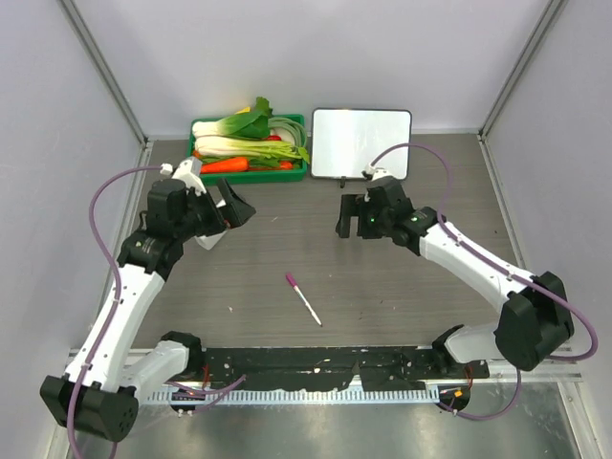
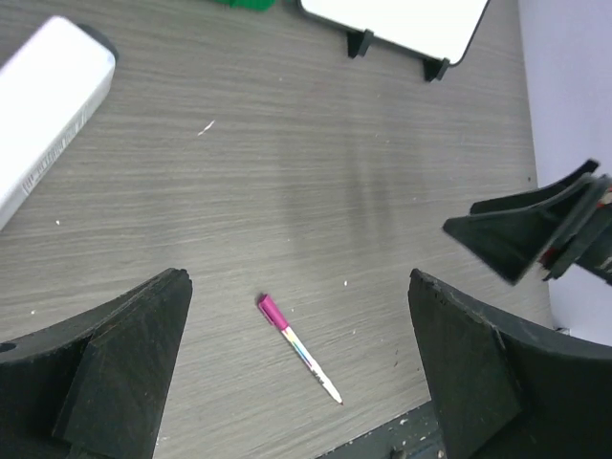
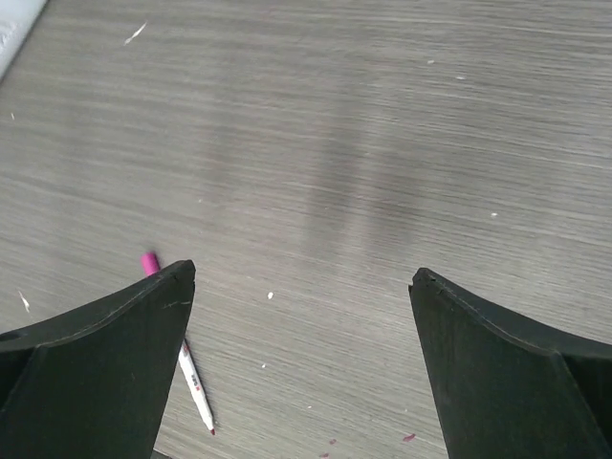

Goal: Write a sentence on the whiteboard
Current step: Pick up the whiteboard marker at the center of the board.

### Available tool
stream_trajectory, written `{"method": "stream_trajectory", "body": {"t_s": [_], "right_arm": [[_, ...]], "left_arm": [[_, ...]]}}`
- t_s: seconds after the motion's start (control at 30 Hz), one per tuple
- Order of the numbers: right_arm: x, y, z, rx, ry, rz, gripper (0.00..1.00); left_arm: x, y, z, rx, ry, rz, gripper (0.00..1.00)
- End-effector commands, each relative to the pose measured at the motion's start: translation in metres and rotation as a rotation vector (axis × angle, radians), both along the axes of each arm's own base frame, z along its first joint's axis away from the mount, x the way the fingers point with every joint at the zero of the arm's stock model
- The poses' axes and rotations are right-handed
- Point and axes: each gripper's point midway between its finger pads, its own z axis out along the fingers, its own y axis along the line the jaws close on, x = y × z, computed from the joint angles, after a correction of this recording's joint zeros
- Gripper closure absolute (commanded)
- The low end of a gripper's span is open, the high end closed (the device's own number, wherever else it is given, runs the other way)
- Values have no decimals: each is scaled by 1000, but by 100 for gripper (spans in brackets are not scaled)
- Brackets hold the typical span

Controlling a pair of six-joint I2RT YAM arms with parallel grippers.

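My right gripper grabs the marker's white body beside the pink cap point(image 1: 303, 298) next. That leaves the marker's uncapped end free to hand over to my left gripper.
The whiteboard point(image 1: 361, 142) stands at the back of the table, right of the green tray; its face is blank and no sentence shows on it. Its lower edge and black feet show in the left wrist view point(image 2: 397, 24). A white marker with a pink cap point(image 1: 303, 298) lies on the table between the arms, also in the left wrist view point(image 2: 297, 348) and partly behind a finger in the right wrist view point(image 3: 196, 387). My left gripper point(image 1: 237, 206) point(image 2: 298, 282) is open and empty, well above the marker. My right gripper point(image 1: 345, 218) point(image 3: 304, 273) is open and empty, in front of the whiteboard.
A green tray point(image 1: 299, 175) of vegetables stands at the back left beside the whiteboard. A white bottle with a dark cap point(image 2: 48, 96) lies on the table under the left gripper. A black rail point(image 1: 316, 363) runs along the near edge. Grey walls close in the sides.
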Motion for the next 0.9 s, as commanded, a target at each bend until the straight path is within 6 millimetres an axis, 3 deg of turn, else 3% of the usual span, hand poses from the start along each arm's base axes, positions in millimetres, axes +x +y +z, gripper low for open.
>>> {"method": "stream_trajectory", "body": {"t_s": [0.0,0.1,0.3,0.4,0.57,0.87], "right_arm": [[-1,25,15,-83,-66,64,1],[-19,51,12,-106,-75,155,1],[-35,85,-5,-33,-27,230,1],[-40,94,-16,-105,-21,244,1],[-66,132,-37,-129,39,394,4],[-108,169,-84,-170,150,528,22]], "left_arm": [[4,9,28,-16,-143,57,0],[1,14,38,-1,-177,70,0],[-4,19,51,23,-211,70,0],[-5,19,47,38,-205,60,0],[-6,23,37,68,-161,69,0],[-8,26,22,85,-94,82,0]]}}
